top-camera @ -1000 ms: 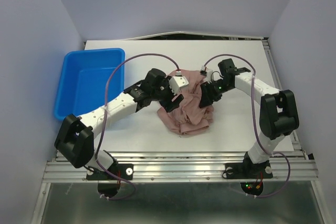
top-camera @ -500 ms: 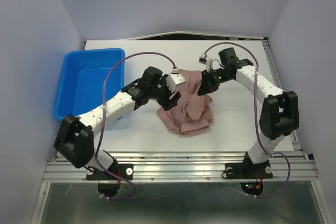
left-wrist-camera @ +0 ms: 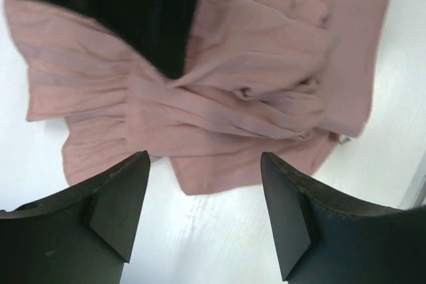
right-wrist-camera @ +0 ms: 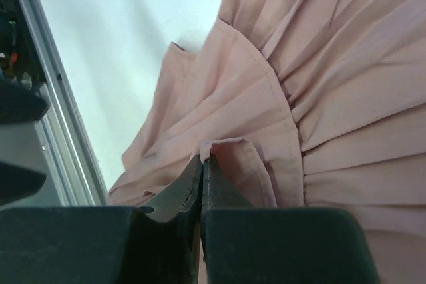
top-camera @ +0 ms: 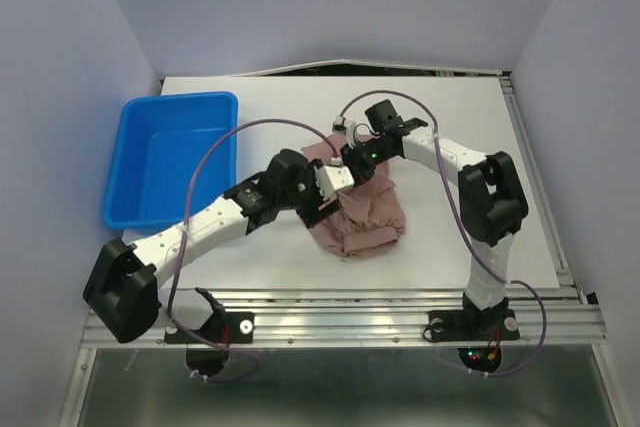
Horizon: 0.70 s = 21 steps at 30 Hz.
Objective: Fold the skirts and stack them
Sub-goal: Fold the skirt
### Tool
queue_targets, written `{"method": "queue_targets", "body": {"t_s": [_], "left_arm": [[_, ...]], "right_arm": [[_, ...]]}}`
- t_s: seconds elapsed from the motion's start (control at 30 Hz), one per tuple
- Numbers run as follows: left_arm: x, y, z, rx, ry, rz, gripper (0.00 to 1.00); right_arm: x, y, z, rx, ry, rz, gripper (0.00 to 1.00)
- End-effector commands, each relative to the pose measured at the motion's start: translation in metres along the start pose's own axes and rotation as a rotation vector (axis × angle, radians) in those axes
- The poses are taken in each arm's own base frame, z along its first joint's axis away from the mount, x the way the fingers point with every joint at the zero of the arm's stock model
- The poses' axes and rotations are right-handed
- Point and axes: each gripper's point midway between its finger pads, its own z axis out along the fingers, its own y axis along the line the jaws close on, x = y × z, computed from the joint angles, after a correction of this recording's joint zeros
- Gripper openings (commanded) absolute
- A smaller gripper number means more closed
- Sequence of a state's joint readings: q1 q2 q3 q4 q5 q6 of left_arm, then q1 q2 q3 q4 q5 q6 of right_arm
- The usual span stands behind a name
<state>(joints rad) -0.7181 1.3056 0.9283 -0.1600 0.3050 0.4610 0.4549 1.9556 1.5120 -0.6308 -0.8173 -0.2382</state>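
My left gripper should next grab the skirt by the end of its smooth waistband [top-camera: 318, 229]. I should turn and straighten the skirt for folding.
A mauve-pink skirt [top-camera: 365, 215] lies bunched in the middle of the white table. My right gripper [top-camera: 352, 161] is over its far left part, shut on a small fold of the skirt's hem [right-wrist-camera: 223, 147], which sticks up between the fingertips in the right wrist view [right-wrist-camera: 203, 163]. My left gripper [top-camera: 320, 203] sits at the skirt's left edge, open. In the left wrist view its fingers [left-wrist-camera: 113, 197] straddle bare table, and the skirt [left-wrist-camera: 219, 98] lies just ahead of them, untouched.
A blue plastic bin [top-camera: 180, 99] stands at the left of the table. The table's metal rail [right-wrist-camera: 46, 118] shows beside the cloth in the right wrist view. The right arm [left-wrist-camera: 133, 11] crosses above the skirt in the left wrist view.
The right gripper closed on the skirt's edge and swung left across the cloth, pulling the fold with it. The left arm shifted slightly nearer and stayed open.
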Motion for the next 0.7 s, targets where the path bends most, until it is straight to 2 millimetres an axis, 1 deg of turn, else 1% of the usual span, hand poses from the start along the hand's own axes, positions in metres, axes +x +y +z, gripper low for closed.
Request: {"method": "queue_targets", "body": {"t_s": [0.0, 0.03, 0.07, 0.1, 0.13, 0.17, 0.2, 0.27, 0.3, 0.37, 0.4, 0.43, 0.47, 0.5, 0.57, 0.67], "left_arm": [[-0.003, -0.039, -0.001, -0.034, -0.019, 0.268, 0.79], [0.001, -0.041, 0.000, -0.083, -0.003, 0.309, 0.80], [0.005, -0.066, 0.005, -0.062, -0.010, 0.397, 0.80], [0.009, -0.075, 0.008, -0.072, -0.003, 0.437, 0.80], [0.016, -0.075, 0.013, -0.126, 0.015, 0.471, 0.80], [0.008, -0.079, 0.013, -0.143, -0.011, 0.497, 0.80], [0.019, -0.086, 0.019, -0.142, 0.014, 0.536, 0.81], [0.018, -0.095, 0.025, -0.172, 0.010, 0.576, 0.81], [0.024, -0.098, 0.033, -0.176, 0.034, 0.589, 0.81], [0.021, -0.100, 0.041, -0.209, 0.028, 0.602, 0.82], [0.021, -0.097, 0.042, -0.237, 0.034, 0.614, 0.82], [0.015, -0.097, 0.045, -0.255, 0.013, 0.617, 0.82], [0.016, -0.097, 0.047, -0.265, 0.012, 0.625, 0.82], [0.018, -0.100, 0.051, -0.266, 0.016, 0.639, 0.82], [0.014, -0.102, 0.053, -0.275, -0.001, 0.651, 0.83], [0.020, -0.110, 0.065, -0.240, 0.012, 0.656, 0.83]], "right_arm": [[0.006, -0.021, 0.016, 0.037, -0.015, -0.013, 0.02], [0.012, -0.029, 0.021, 0.047, -0.003, -0.006, 0.02], [0.015, -0.032, 0.023, 0.053, 0.005, -0.005, 0.02], [0.019, -0.035, 0.025, 0.058, 0.012, 0.000, 0.02], [0.026, -0.040, 0.029, 0.068, 0.029, 0.012, 0.02], [0.027, -0.042, 0.030, 0.073, 0.031, 0.013, 0.03], [0.032, -0.044, 0.032, 0.076, 0.039, 0.018, 0.02], [0.038, -0.047, 0.035, 0.080, 0.046, 0.026, 0.03], [0.044, -0.048, 0.037, 0.080, 0.057, 0.036, 0.03], [0.049, -0.050, 0.039, 0.079, 0.065, 0.042, 0.02], [0.054, -0.051, 0.041, 0.078, 0.074, 0.049, 0.02], [0.058, -0.051, 0.042, 0.076, 0.079, 0.055, 0.02], [0.060, -0.051, 0.042, 0.076, 0.083, 0.058, 0.02], [0.066, -0.051, 0.044, 0.072, 0.091, 0.068, 0.02], [0.069, -0.052, 0.045, 0.070, 0.094, 0.075, 0.02], [0.074, -0.051, 0.047, 0.066, 0.098, 0.085, 0.02]]}}
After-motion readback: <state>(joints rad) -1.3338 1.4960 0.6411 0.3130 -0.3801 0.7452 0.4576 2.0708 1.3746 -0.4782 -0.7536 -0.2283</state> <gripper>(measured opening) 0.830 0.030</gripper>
